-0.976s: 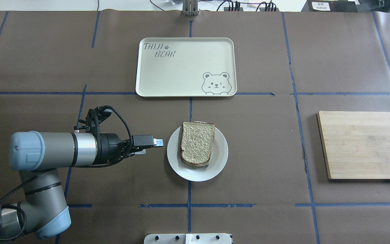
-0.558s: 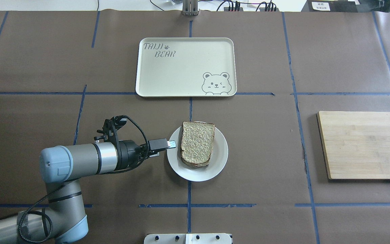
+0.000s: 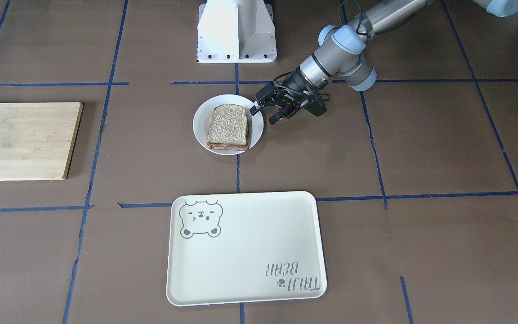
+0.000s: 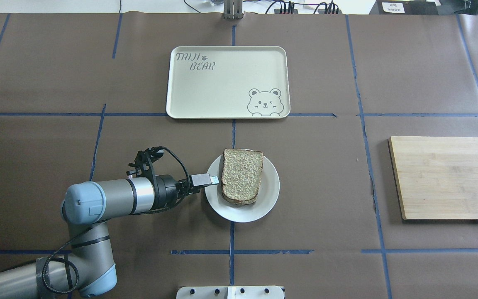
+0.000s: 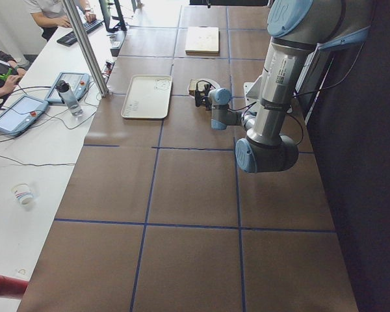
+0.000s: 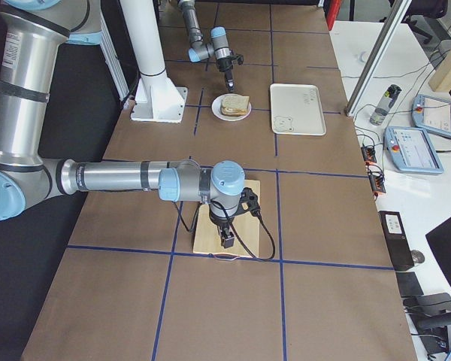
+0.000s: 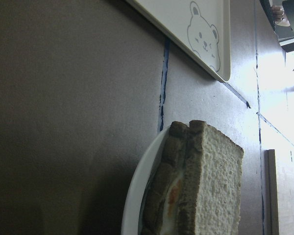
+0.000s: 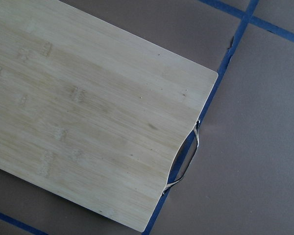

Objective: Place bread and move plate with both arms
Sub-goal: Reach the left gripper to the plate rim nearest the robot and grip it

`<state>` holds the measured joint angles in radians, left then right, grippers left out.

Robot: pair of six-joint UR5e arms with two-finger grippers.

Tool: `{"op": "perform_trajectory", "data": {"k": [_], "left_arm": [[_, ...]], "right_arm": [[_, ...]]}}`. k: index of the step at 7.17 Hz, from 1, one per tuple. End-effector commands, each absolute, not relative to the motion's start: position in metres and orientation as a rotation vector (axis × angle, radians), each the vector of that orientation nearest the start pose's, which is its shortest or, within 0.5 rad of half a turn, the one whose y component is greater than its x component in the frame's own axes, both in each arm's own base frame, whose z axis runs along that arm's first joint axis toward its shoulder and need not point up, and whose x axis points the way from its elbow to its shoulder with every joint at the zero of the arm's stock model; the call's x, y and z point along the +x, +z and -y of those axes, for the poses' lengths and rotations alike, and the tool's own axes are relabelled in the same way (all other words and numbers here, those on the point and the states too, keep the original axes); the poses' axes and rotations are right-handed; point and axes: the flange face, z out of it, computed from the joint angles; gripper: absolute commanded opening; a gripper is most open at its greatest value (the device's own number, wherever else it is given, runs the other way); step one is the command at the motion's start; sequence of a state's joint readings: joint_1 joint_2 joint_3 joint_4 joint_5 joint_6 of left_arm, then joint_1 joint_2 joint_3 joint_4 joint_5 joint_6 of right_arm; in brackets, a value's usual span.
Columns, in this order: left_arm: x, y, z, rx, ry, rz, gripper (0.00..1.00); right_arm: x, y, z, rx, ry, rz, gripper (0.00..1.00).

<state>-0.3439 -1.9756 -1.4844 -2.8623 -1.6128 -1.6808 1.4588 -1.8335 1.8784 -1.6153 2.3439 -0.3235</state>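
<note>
My left gripper grabs the white plate by its rim next, to move the bread and the plate onto the bear tray.
The bread lies as the top slice of a stack on the small white plate at mid-table. The left wrist view shows the stack's edge with white and orange filling under the top slice, and the plate rim. My left gripper is at the plate's left rim, close to the bread. In the front view it is open, one finger over the rim and the other just outside it. My right gripper hangs over the wooden board; I cannot tell whether it is open or shut.
A cream bear tray lies beyond the plate. A wooden cutting board with a metal handle lies at the right. The white robot base stands at the near edge.
My left arm has moved right, bringing the gripper from beside the plate to its left rim. The plate and bread have not moved.
</note>
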Motion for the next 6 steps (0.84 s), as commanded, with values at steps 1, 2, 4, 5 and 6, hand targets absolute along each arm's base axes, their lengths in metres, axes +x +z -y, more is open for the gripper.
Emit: {"op": "perform_trajectory", "data": {"k": [1,2,4,5,6], "left_arm": [[0.562,0.325,0.335,0.150,-0.314,-1.611,0.47],[0.564,0.321,0.335,0.150,-0.312,-1.617,0.38],[0.564,0.321,0.335,0.150,-0.312,-1.617,0.37],[0.569,0.324,0.332,0.144,-0.309,-1.610,0.37],[0.574,0.322,0.330,0.139,-0.303,-1.613,0.37]], "right_arm": [[0.021,0.627,0.386,0.082,-0.412,0.775,1.00],[0.021,0.627,0.386,0.082,-0.414,0.775,1.00],[0.021,0.628,0.386,0.079,-0.412,0.775,1.00],[0.021,0.628,0.386,0.079,-0.412,0.775,1.00],[0.021,0.628,0.386,0.081,-0.413,0.773,1.00]]}}
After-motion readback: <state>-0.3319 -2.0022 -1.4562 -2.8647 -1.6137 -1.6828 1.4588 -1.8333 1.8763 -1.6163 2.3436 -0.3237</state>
